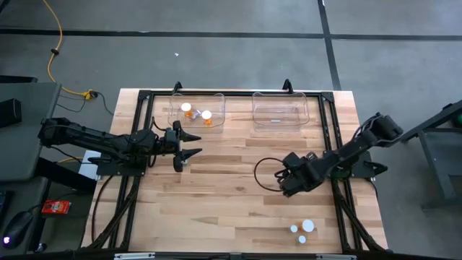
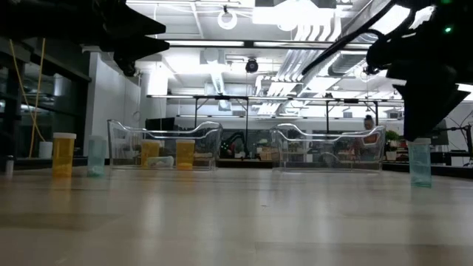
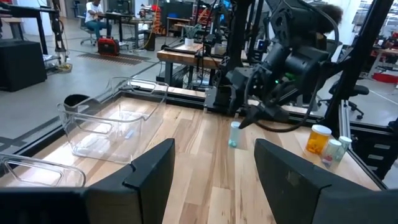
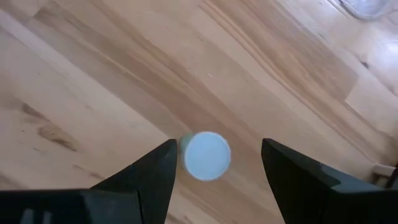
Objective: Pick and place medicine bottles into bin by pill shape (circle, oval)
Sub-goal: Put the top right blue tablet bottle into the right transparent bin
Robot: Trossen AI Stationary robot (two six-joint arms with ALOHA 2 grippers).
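My right gripper grips the teal bottle by its white cap next, to sort the bottle into a bin by pill shape.
A pale teal medicine bottle with a white cap (image 4: 206, 155) stands upright on the wooden table (image 1: 216, 195). It also shows in the low view (image 2: 420, 162) and the left wrist view (image 3: 234, 134). My right gripper (image 1: 283, 182) is open and hovers just above it, pointing down, one finger to each side of the cap (image 4: 214, 163), touching nothing. My left gripper (image 1: 192, 144) is open and empty, held above the table just on the near side of the left bin (image 1: 173, 115). That bin holds orange bottles with white caps (image 1: 206, 115).
A second clear bin (image 1: 280, 121) stands at the far right of the table. Three more bottles (image 1: 303, 230) stand near the near right corner; an orange one shows in the left wrist view (image 3: 319, 138). A black cable loop (image 1: 261, 167) lies beside my right gripper.
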